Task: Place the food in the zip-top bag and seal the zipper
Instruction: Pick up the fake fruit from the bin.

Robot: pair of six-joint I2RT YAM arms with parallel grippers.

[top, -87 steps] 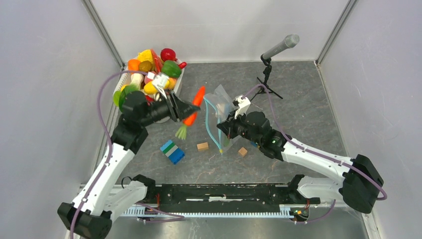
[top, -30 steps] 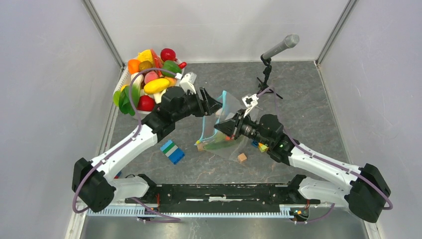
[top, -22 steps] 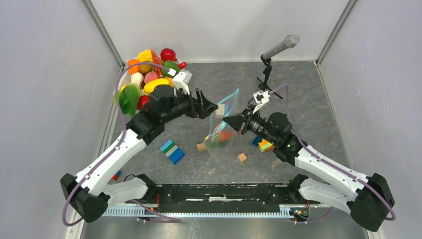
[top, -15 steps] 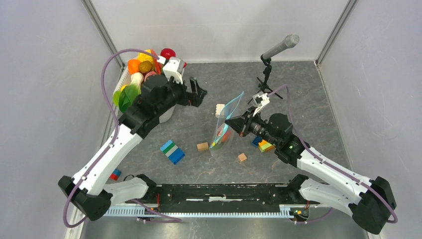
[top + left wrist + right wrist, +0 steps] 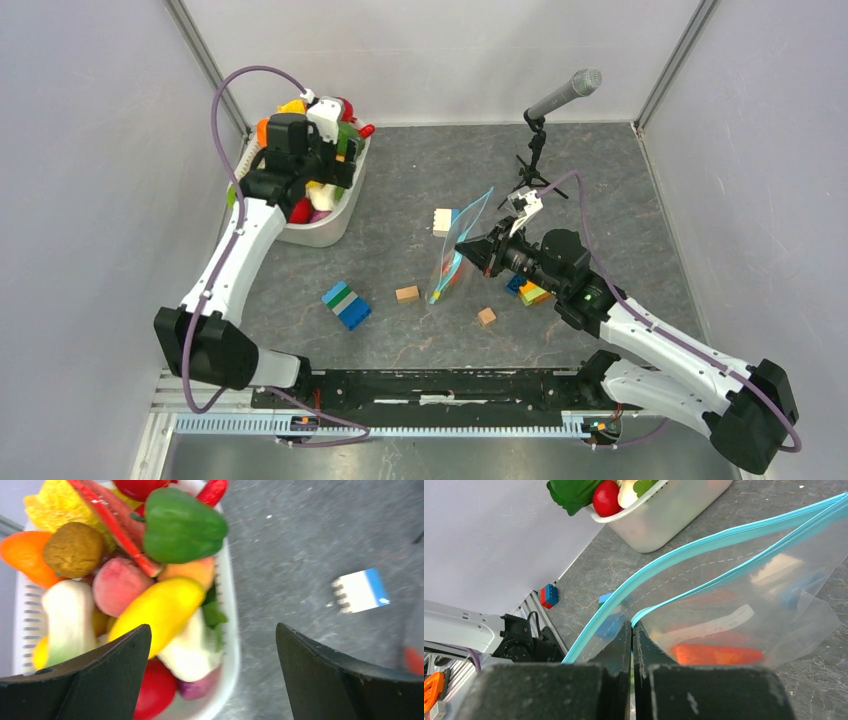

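Observation:
The robot should next use its left gripper to grab the yellow piece (image 5: 160, 610) across its width, near its end farthest from the pepper. The yellow piece's loose end then goes first into the bag.
The zip-top bag (image 5: 452, 262) hangs clear and crinkly at mid-table, its mouth edge pinched in my shut right gripper (image 5: 472, 247). In the right wrist view the fingertips (image 5: 631, 624) clamp one lip of the light-blue zipper (image 5: 704, 542), whose two strips stand apart. An orange carrot (image 5: 714, 655) lies inside the bag. My left gripper (image 5: 335, 168) hovers open and empty over the white tub (image 5: 330, 228) at the back left. Below its jaws (image 5: 212, 627) lies piled food: a green pepper (image 5: 182, 525), a yellow piece (image 5: 160, 610) and a pink peach (image 5: 117, 585).
A microphone (image 5: 562, 94) on a small stand sits at the back right. A white-and-blue block (image 5: 441, 220) lies just left of the bag. A blue-green-white block (image 5: 346, 304), two tan cubes (image 5: 407, 294) (image 5: 487, 316) and coloured blocks (image 5: 530, 292) lie nearer.
My left gripper opened, left the bag's mouth and swung back left over the tub. The bag's mouth narrowed and the bag now hangs from the right gripper alone.

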